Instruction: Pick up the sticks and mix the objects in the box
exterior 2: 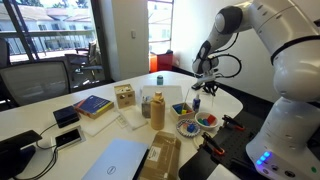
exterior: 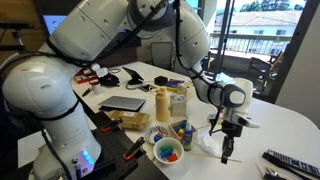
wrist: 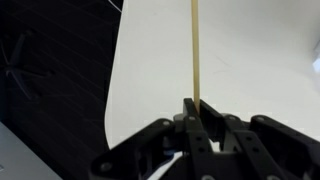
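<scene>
The stick, short of the box [exterior: 178, 102], would fall onto the white table if released now. I should lower my gripper about 6 cm and move it about 3 cm back toward my base first, then let go.
My gripper [wrist: 197, 106] is shut on the sticks [wrist: 195, 50], which run straight out from the jaws as a thin pale line over the white table. In both exterior views the gripper [exterior: 226, 142] [exterior 2: 203, 82] hangs above the table's edge, pointing down, and the sticks show there as a thin pale line. The pale tan box [exterior: 178, 102] stands next to a tan cylinder [exterior: 162, 103], well apart from the gripper. I can see coloured blocks in the box.
A white bowl of colourful pieces [exterior: 168, 151] [exterior 2: 207, 121] and a second bowl [exterior: 157, 133] [exterior 2: 187, 127] sit beside the box. Dark remote controls [exterior: 290, 160] lie near the table edge. A laptop [exterior: 122, 103] [exterior 2: 115, 160] lies beyond the cylinder.
</scene>
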